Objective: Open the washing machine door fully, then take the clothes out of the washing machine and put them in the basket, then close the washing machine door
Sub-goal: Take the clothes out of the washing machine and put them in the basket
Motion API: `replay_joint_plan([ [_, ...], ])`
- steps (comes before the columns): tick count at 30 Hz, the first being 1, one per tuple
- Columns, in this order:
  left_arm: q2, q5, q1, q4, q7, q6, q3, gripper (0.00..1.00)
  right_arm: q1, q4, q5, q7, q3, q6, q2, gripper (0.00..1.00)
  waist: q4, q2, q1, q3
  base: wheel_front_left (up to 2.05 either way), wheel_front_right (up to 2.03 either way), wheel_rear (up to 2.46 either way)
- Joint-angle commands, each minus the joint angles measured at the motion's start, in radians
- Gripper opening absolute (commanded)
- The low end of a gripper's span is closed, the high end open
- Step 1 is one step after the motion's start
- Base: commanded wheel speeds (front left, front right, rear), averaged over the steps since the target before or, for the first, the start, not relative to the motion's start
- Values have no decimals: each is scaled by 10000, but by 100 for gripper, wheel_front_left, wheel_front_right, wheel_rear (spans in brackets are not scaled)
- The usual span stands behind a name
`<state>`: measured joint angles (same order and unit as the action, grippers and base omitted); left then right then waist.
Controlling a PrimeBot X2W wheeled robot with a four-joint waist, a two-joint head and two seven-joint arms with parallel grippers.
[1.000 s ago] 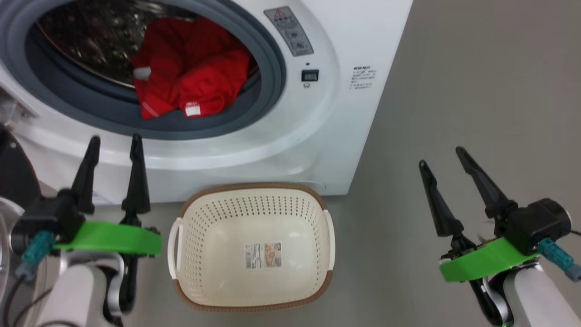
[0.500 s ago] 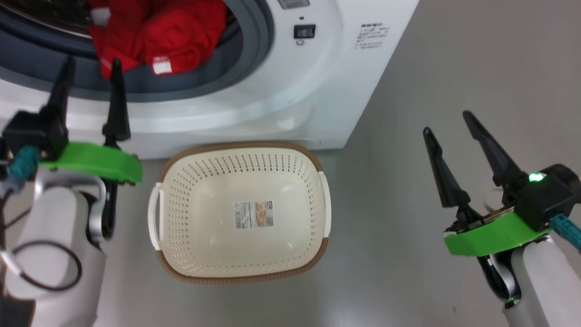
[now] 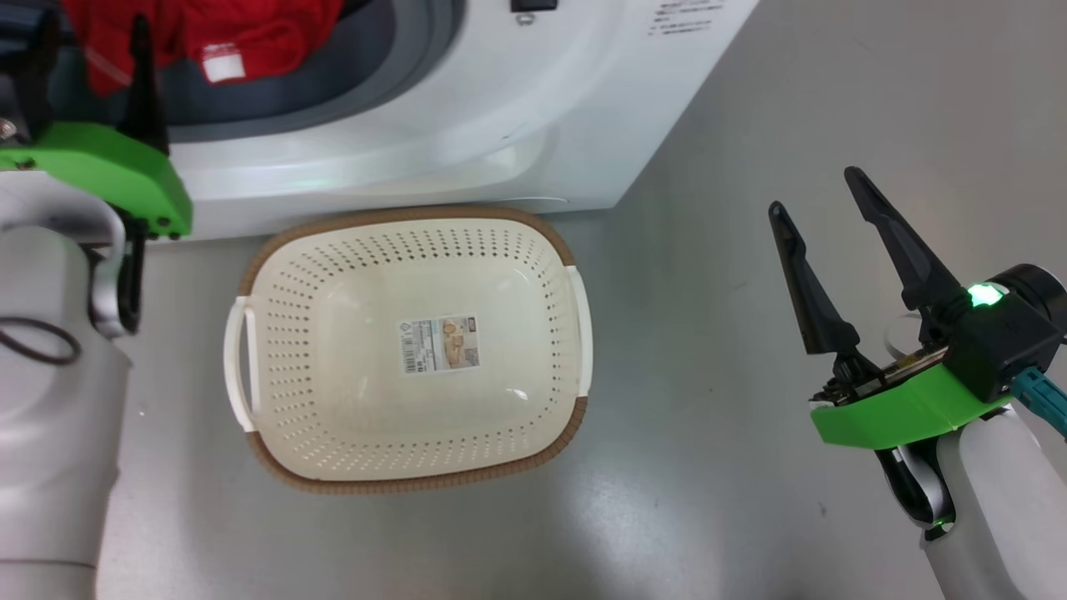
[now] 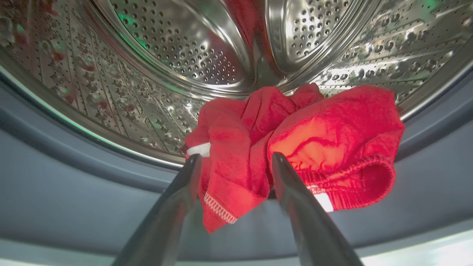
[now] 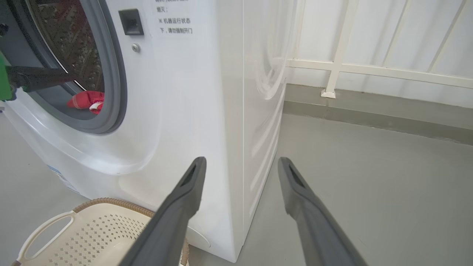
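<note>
The rest lies slack in the drum, so my left gripper will next grab the fold hanging over the rubber ring (image 3: pixel 103 50) to take the red clothes out.
The washing machine (image 3: pixel 433 108) stands open at the top of the head view; its door is out of view. Red clothes (image 4: pixel 295 136) with a white label lie bunched at the drum's front lip, spilling onto the grey rubber ring (image 4: pixel 74 195). My left gripper (image 4: pixel 236 157) is open at the drum mouth, its fingertips on either side of a hanging red fold without pinching it. The left gripper (image 3: pixel 87 25) also shows at the upper left. The cream basket (image 3: pixel 517 275) sits empty on the floor below the opening. My right gripper (image 3: pixel 813 192) hovers open over the floor to the right.
The perforated steel drum (image 4: pixel 184 55) curves behind the clothes. Grey floor (image 3: pixel 717 333) spreads right of the basket and machine. A white railing (image 5: pixel 369 68) along a wall stands beyond the machine's side panel (image 5: pixel 258 111).
The head camera has tilted down, shifting the machine up the picture. My left gripper has moved forward from below the opening to the clothes at the drum's lip. The right gripper moved lower.
</note>
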<state>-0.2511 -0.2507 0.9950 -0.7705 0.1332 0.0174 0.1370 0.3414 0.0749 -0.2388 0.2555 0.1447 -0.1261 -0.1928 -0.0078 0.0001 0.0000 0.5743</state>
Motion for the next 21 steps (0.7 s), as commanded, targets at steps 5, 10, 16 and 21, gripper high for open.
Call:
replay_joint_plan([
  [5, -818, 186, 734, -807, -621, 140, -116, 100, 66, -159, -125, 63, 266, -46, -15, 100, -286, -1, 0, 253, 0, 0, 0],
  [10, -1079, 305, 1219, -1586, -1447, 331, 5, 100, 120, -154, -152, 63, 314, -46, 33, 100, -427, -1, 0, 381, 0, 0, 0],
  [16, -1270, 385, 1494, -2055, -1991, 408, 142, 100, 194, -128, -190, 63, 378, -46, 77, 100, -542, -1, 0, 492, 0, 0, 0],
  [21, -1347, 369, 1591, -2275, -2021, 384, 223, 54, 285, -116, -228, 63, 419, -46, 118, 100, -644, -1, 0, 606, 0, 0, 0],
])
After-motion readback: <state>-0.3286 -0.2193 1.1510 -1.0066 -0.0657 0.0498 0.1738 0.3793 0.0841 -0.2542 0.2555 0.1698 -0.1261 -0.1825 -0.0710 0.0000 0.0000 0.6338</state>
